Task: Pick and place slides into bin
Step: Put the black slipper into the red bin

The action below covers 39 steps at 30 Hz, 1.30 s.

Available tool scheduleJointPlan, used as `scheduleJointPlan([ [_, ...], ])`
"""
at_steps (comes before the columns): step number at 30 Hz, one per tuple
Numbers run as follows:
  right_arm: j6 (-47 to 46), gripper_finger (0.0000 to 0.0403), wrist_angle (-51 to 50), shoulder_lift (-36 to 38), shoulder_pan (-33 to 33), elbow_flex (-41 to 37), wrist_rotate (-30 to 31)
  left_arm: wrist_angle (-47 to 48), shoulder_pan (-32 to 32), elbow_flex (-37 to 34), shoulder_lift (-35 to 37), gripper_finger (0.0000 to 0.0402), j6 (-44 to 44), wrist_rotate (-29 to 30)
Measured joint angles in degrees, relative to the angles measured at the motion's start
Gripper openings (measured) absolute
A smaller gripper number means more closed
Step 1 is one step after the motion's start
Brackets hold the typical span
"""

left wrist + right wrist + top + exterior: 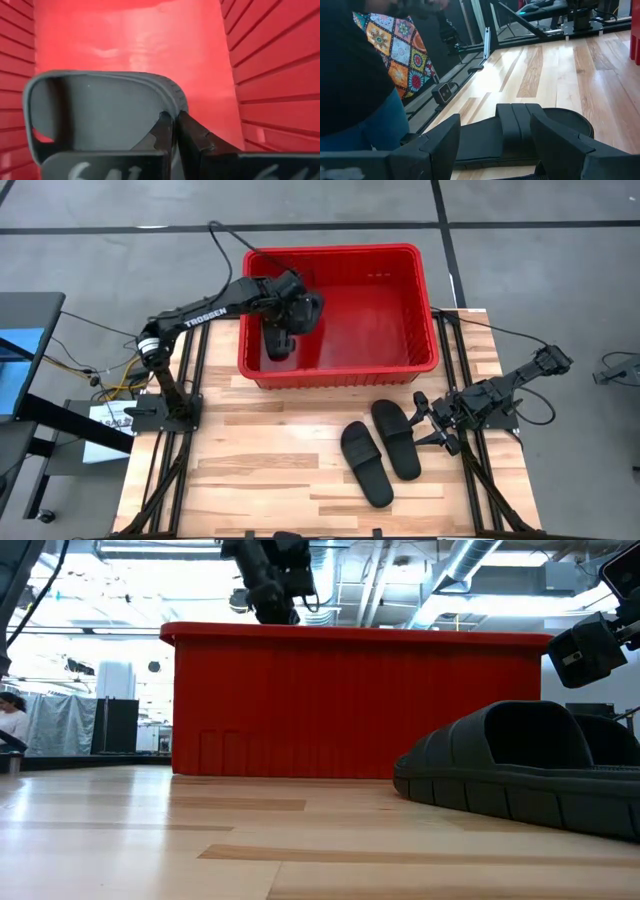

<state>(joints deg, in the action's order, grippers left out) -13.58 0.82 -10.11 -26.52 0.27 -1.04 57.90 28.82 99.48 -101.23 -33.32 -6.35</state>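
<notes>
My left gripper holds the black slide with its pinched heel (172, 92) above the red bin's bottom, so it needs to keep holding until I lower the slide there.
The red bin (420, 300) stands at the table's far side and fills the middle of the low view (350, 700). My left gripper (297, 308) reaches into the bin's left part and is shut on one black slide (279, 338); it looks grey in the left wrist view (100, 110). Two more slides (365, 465) (397, 438) lie sole down, side by side, on the table in front of the bin. My right gripper (432, 422) is open just right of them, and its fingers frame the nearer slide (520, 125). A fourth slide does not show. My left gripper pinches the slide's raised edge (170, 102) between its two fingers (162, 132), coming from above and slanting down into the bin. The slide hangs below the fingers over the bin's floor (130, 45). Whether its lower end touches the floor I cannot tell.
The bin's walls (270, 75) stand close on both sides of the held slide. Bare wooden table (260, 460) lies left of the two slides. A person (355, 75) stands beyond the table's near edge in the right wrist view.
</notes>
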Motion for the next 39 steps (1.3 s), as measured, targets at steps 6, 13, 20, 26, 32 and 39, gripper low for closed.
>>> scheduleJointPlan([
  [6, 0.0, 0.0233, 0.0, 0.0, 0.0, 0.0, 0.0, -4.8, 0.8, -6.4, 0.0, 0.0000, 0.8, 0.6],
  [13, 0.0, 0.0233, 0.0, 0.0, 0.0, 0.0, 0.0, -8.6, 1.1, -10.8, 0.0, 0.0000, 2.7, 2.8],
  [20, 0.0, 0.0233, 0.0, 0.0, 0.0, 0.0, 0.0, -11.4, 1.0, -13.9, 0.0, 0.0000, 2.7, 5.2],
  [26, 0.0, 0.0233, 0.0, 0.0, 0.0, 0.0, 0.0, -11.9, 1.0, -15.1, 0.0, 0.0000, 2.7, 5.7],
  [32, 0.0, 0.0233, 0.0, 0.0, 0.0, 0.0, 0.0, -12.4, 1.0, -15.4, 0.0, 0.0000, 2.7, 6.2],
  [39, 0.0, 0.0233, 0.0, 0.0, 0.0, 0.0, 0.0, -12.4, 1.1, -15.4, 0.0, 0.0012, 4.6, 5.8],
])
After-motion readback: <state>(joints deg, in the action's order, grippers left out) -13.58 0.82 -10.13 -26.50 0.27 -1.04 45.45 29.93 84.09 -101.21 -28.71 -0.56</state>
